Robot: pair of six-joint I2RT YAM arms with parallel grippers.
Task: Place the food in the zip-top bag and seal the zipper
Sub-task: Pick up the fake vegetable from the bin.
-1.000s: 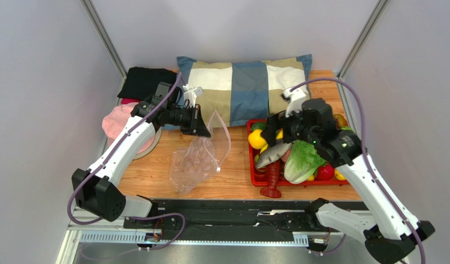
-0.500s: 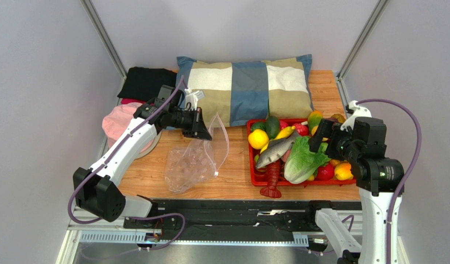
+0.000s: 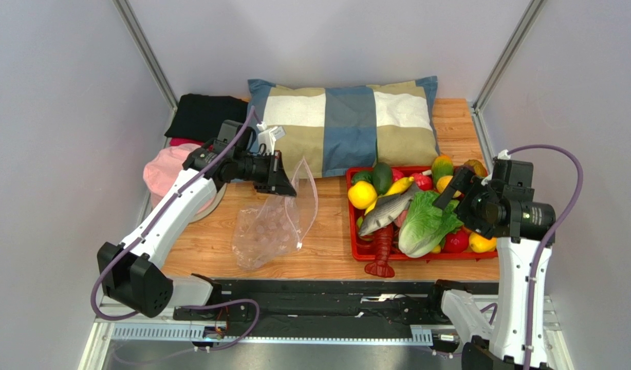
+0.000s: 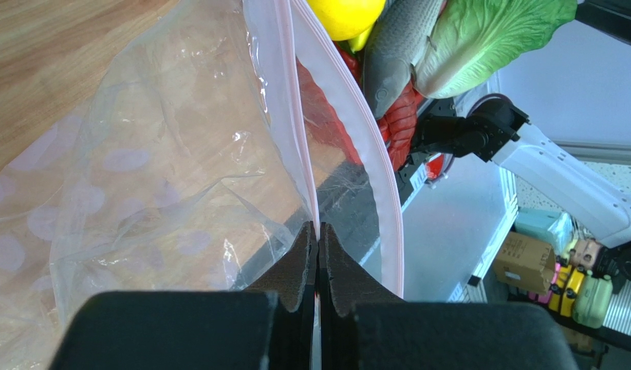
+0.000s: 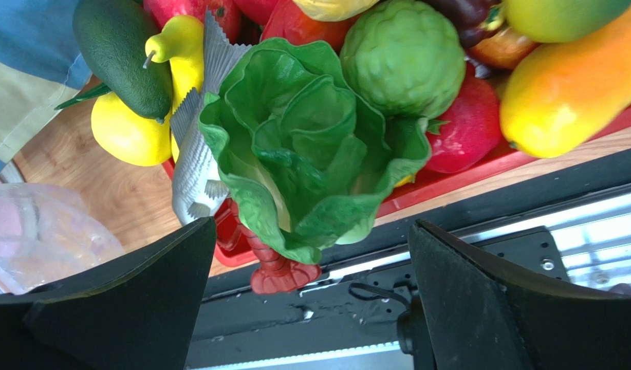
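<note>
I need to take the lettuce by its ruffled leafy end [image 3: 441, 213] with my right gripper, so its pale base is free to enter the zip-top bag [image 3: 268, 227] first.
The clear dotted zip-top bag [image 3: 268, 227] lies on the wooden table left of the red tray [image 3: 356, 248], its mouth lifted and open. My left gripper [image 3: 284, 176] is shut on one side of the pinkish zipper strip [image 3: 309, 181]. The left wrist view shows the gripper [image 4: 318, 231] pinching the strip [image 4: 284, 100], with the bag [image 4: 141, 177] hanging to the left. The lettuce [image 3: 424, 223], grey fish [image 3: 386, 210] and avocado [image 3: 382, 177] lie in the tray. My right gripper [image 3: 459, 189] is open and empty over the tray's right side. In the right wrist view it [image 5: 312, 223] frames the lettuce [image 5: 311, 146], beside the fish [image 5: 189, 154] and avocado [image 5: 122, 54].
A checked pillow [image 3: 345, 123] lies behind the bag and tray. A black cloth [image 3: 203, 114] and a pink hat [image 3: 168, 173] sit at the back left. A red lobster [image 3: 382, 250], a lemon [image 3: 361, 194] and several other toy fruits fill the tray.
My right arm has swung from over the tray's left part to its right side, empty. My left gripper keeps hold of the bag, which has shifted slightly.
</note>
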